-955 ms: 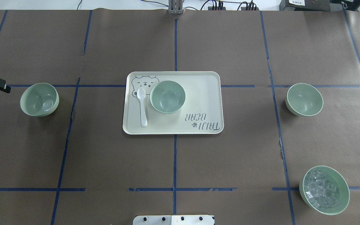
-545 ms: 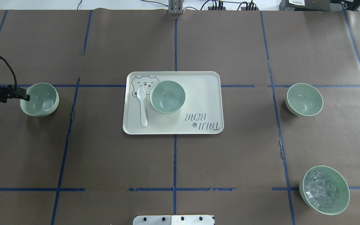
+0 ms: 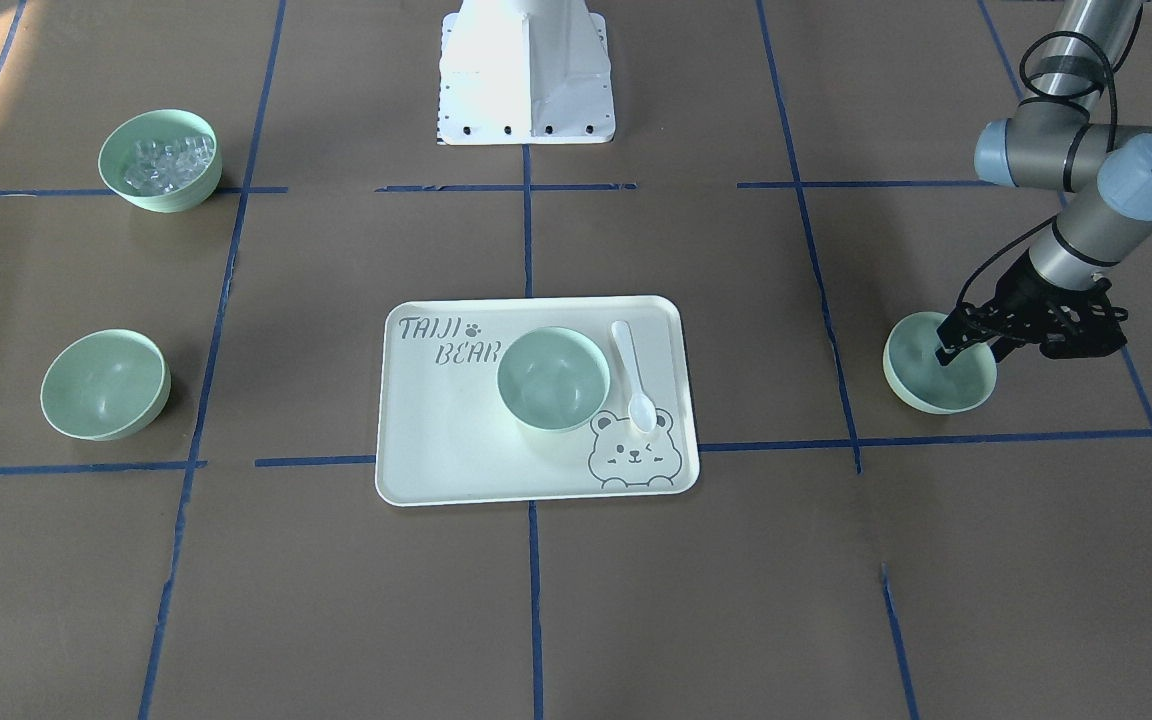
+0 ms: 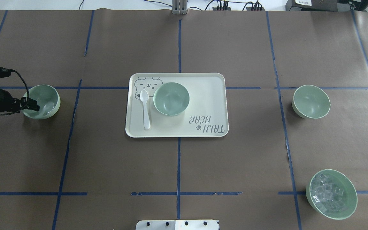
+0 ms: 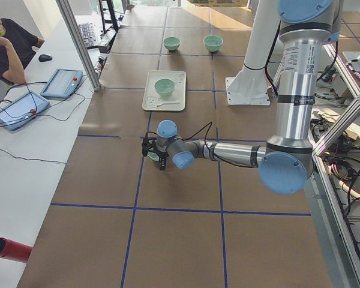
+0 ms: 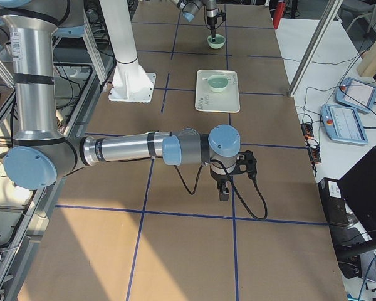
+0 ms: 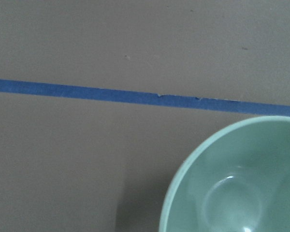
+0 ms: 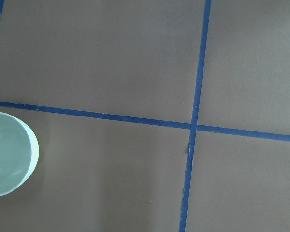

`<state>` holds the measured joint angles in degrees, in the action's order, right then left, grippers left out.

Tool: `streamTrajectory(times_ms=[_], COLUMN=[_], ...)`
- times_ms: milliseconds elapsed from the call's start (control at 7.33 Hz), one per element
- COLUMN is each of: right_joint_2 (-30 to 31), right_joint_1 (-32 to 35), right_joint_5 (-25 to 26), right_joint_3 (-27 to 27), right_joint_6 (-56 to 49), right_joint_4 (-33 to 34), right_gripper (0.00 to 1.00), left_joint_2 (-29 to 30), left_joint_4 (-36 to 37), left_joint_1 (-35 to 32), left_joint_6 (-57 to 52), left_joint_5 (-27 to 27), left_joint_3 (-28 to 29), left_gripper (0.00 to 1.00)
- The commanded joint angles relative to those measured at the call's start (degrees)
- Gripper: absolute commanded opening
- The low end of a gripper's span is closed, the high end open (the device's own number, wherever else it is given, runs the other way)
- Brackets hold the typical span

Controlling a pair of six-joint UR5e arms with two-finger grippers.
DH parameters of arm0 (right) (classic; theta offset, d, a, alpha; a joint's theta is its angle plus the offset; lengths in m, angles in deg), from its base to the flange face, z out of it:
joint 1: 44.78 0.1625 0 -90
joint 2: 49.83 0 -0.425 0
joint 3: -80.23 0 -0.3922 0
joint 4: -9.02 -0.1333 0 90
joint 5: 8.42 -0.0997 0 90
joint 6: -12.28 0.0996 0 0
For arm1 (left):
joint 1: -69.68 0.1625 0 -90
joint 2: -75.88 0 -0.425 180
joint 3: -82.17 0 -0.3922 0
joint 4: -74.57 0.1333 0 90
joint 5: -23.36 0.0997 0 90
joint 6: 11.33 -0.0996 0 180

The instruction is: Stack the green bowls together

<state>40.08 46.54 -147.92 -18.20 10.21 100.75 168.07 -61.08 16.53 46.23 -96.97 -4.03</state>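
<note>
I'll stack the green bowls: my left gripper next grabs the rim (image 7: 183,171) of the bowl apart from the tray.
Three pale green bowls stand apart. One (image 4: 171,98) sits on the cream tray (image 4: 209,95), also in the front view (image 3: 551,378). One (image 4: 311,101) stands on the right of the table (image 3: 104,385). One (image 4: 46,99) stands on the left (image 3: 936,385). My left gripper (image 4: 34,105) is open and low at this bowl's outer rim (image 3: 971,348), one finger inside the bowl. The left wrist view shows the bowl's rim and inside (image 7: 241,183). My right gripper (image 6: 224,190) shows only in the exterior right view, so I cannot tell its state.
A white spoon (image 4: 145,110) lies on the tray beside the bowl. A fourth green bowl with clear cubes (image 4: 331,194) stands at the near right. The robot's base (image 3: 526,70) is at the table's near edge. Blue tape lines cross the brown table.
My left gripper has moved right from the table's left edge and now reaches over the left bowl's outer rim. The bowls, tray and spoon have not moved.
</note>
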Motion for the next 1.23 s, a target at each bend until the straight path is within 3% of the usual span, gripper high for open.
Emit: streamTrajectory(times_ms=[0,409,545,818,1091], right_joint_2=[0.0,-0.09,-0.96,-3.42,-2.9], right_joint_1=[0.0,-0.87,-3.49,-10.52,-18.59], right_joint_5=[-1.2,-2.79,-3.75,-2.19,3.77], right_joint_3=[0.09,0.09,-0.17,-0.35,0.43], right_joint_6=[0.05,1.62,5.72,19.23,31.98], right_joint_4=[0.12,0.12,-0.23,-7.48,-18.54], right_gripper=[1.0,1.0,1.0,1.0,1.0], left_joint_2=[-0.51,-2.36,-2.01,1.83,11.48], left_joint_4=[0.2,0.64,4.3,21.3,28.58], left_joint_1=[-0.2,-1.07,-2.56,-4.75,-5.12], left_joint_6=[-0.17,0.18,0.27,0.62,12.68], left_joint_5=[-0.7,-7.18,-7.99,-8.61,-8.61], left_joint_3=[-1.42,-3.71,-6.15,-15.72,-16.46], left_gripper=[0.0,0.0,0.0,0.0,0.0])
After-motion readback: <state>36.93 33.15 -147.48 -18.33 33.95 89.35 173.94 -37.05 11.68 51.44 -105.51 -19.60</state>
